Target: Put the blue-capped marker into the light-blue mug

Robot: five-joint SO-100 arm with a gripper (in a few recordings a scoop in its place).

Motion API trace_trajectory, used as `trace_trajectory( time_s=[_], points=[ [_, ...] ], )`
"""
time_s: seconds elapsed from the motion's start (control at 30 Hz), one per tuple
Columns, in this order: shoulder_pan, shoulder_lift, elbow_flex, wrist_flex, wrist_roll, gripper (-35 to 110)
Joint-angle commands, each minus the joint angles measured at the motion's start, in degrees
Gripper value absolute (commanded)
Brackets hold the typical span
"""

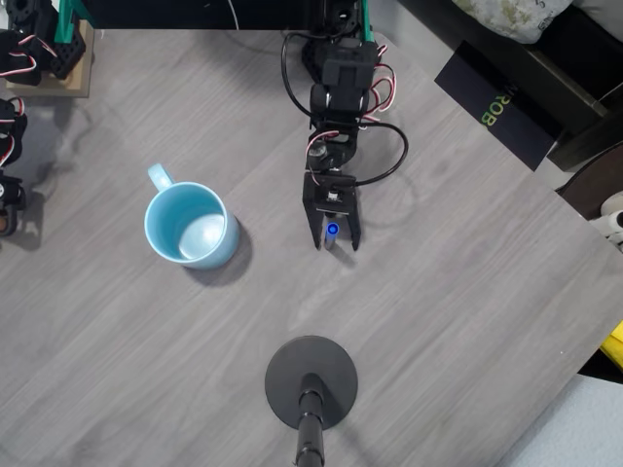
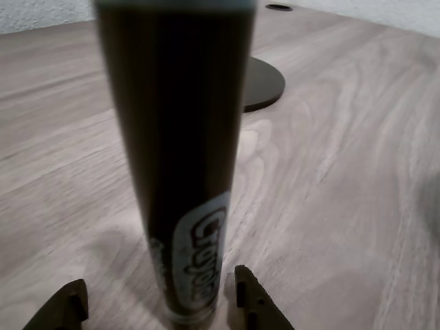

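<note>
The blue-capped marker should be grabbed next by my gripper, at the lower, labeled section of its body. Then I drop the marker into the light-blue mug.
The blue-capped marker stands upright on the wooden table, so the overhead view catches it end-on as a small blue dot. In the wrist view its black barrel rises close in front of the camera. My gripper straddles it, open, with one fingertip on each side. The right fingertip is close to the barrel, and the left one stands clearly apart. The light-blue mug sits upright and empty to the left of the gripper, its handle pointing to the upper left.
A black round stand base with a pole sits in front of the gripper and shows behind the marker. A black box lies at the table's upper right. The table edge runs diagonally on the right.
</note>
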Motion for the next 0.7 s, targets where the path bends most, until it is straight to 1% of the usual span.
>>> trace_trajectory(
  time_s=[0.0,0.1,0.2,0.27,0.3,0.43,0.5,0.67],
  points=[
    [-0.5,-0.8,-1.5,-4.7,-3.0,33],
    [-0.7,-1.8,-2.0,-5.1,-3.0,32],
    [-0.9,-2.0,-2.4,-5.2,-3.0,25],
    [-1.0,-2.3,-2.8,-5.4,-2.5,9],
    [-1.1,-2.5,-2.8,-5.3,-2.5,6],
    [-1.6,-4.7,-2.8,-6.1,-5.0,0],
    [-1.5,-5.9,-3.1,-8.0,-5.0,0],
    [-0.7,-5.5,-3.3,-8.7,-4.5,0]
  ],
)
